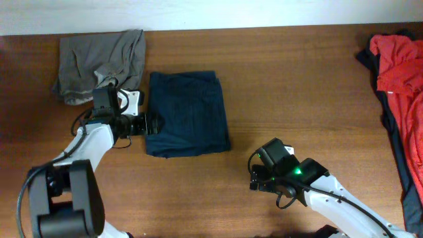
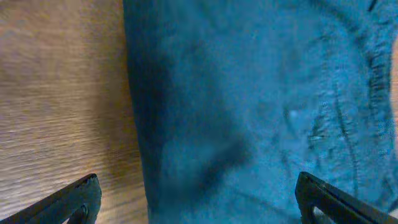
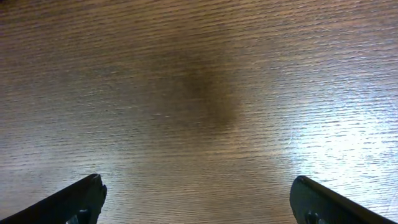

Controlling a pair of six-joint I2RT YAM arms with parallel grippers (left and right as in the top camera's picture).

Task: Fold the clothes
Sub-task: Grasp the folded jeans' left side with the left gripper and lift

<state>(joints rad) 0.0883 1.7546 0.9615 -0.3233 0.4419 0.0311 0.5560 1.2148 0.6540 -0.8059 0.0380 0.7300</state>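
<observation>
My left gripper needs to go lower before it closes on cloth. The navy garment's edge (image 1: pixel 149 125) (image 2: pixel 148 191) is still below its gap, and the garment's cloth runs smooth below the fingers.
A dark navy garment (image 1: pixel 188 114) lies folded into a neat rectangle left of the table's middle. It fills most of the left wrist view (image 2: pixel 261 106). My left gripper (image 1: pixel 153 123) is open at the garment's left edge, its fingers (image 2: pixel 196 199) still above that edge with nothing held. An olive-grey garment (image 1: pixel 99 63) lies folded at the back left. A bright red garment (image 1: pixel 400 63) lies at the far right over more dark fabric (image 1: pixel 406 165). My right gripper (image 1: pixel 254 177) is open and empty over bare wood (image 3: pixel 198 199), right of the navy garment.
The table is brown wood (image 1: pixel 304 86) with a white wall strip along its far edge. The pile at the right runs down along the table's right edge.
</observation>
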